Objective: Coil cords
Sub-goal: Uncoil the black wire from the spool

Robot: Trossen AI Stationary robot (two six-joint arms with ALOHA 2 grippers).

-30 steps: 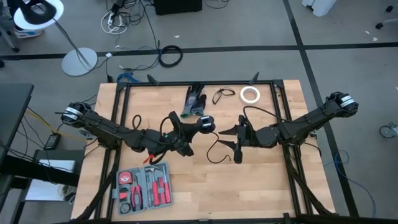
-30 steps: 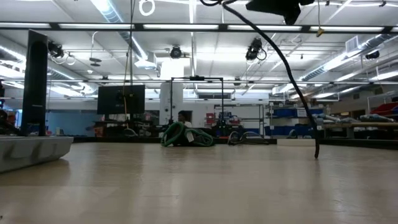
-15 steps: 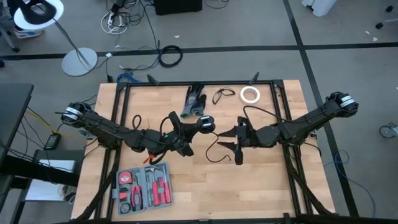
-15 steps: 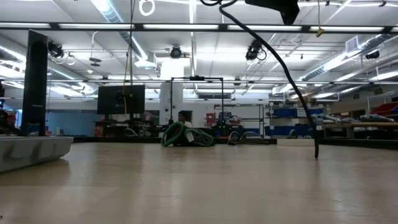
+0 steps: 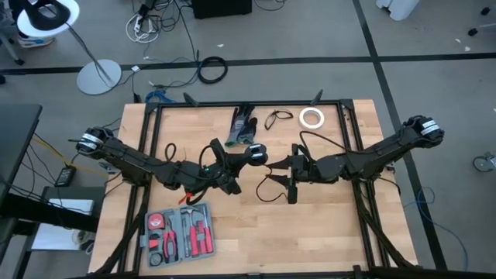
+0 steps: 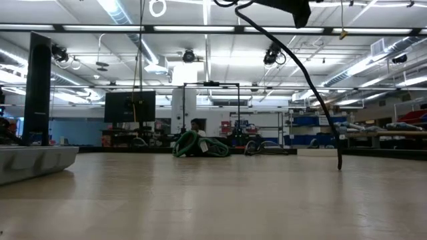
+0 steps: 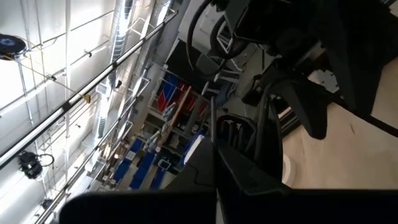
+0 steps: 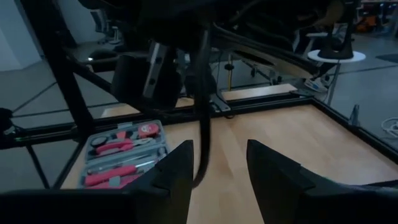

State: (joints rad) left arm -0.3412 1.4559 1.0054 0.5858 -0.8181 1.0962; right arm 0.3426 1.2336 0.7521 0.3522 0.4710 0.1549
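The right gripper grabs the cord by its slack hanging length [image 5: 262,182] next, which leaves the thin black cord's tail end [image 5: 280,197] free to coil.
My left gripper [image 5: 249,156] hovers level above the table's middle, shut on a thin black cord. A dark round bundle [image 5: 256,153] sits at its fingertips. From there the cord [image 6: 313,93] hangs down, and its tail end [image 5: 260,200] rests on the table. My right gripper [image 5: 284,180] faces it from the right, open. In the right wrist view the hanging cord [image 8: 202,118] stands just ahead of my right gripper [image 8: 217,171], close to one finger; I cannot tell whether it touches. A pair of glasses [image 5: 275,118] lies at the far edge. My left gripper is shut on the black cord, which comes out from between the shut fingers [image 7: 213,134] as a single thin strand. The fingers come at it level, from the table's left. The cord hangs slack below them, with only its tail end on the table.
A white tape roll [image 5: 311,117] and a pair of grey gloves with green cuffs [image 5: 242,128] lie at the far edge. An open tool case [image 5: 180,232] sits near left, also in the right wrist view [image 8: 124,155]. A black frame [image 5: 353,155] borders the table. A thick cable ring [image 5: 211,70] lies on the floor.
My right gripper has gone a little toward the table's left, closer to the hanging cord and my left gripper, turning slightly; it stays open. The cord and my left gripper have kept still.
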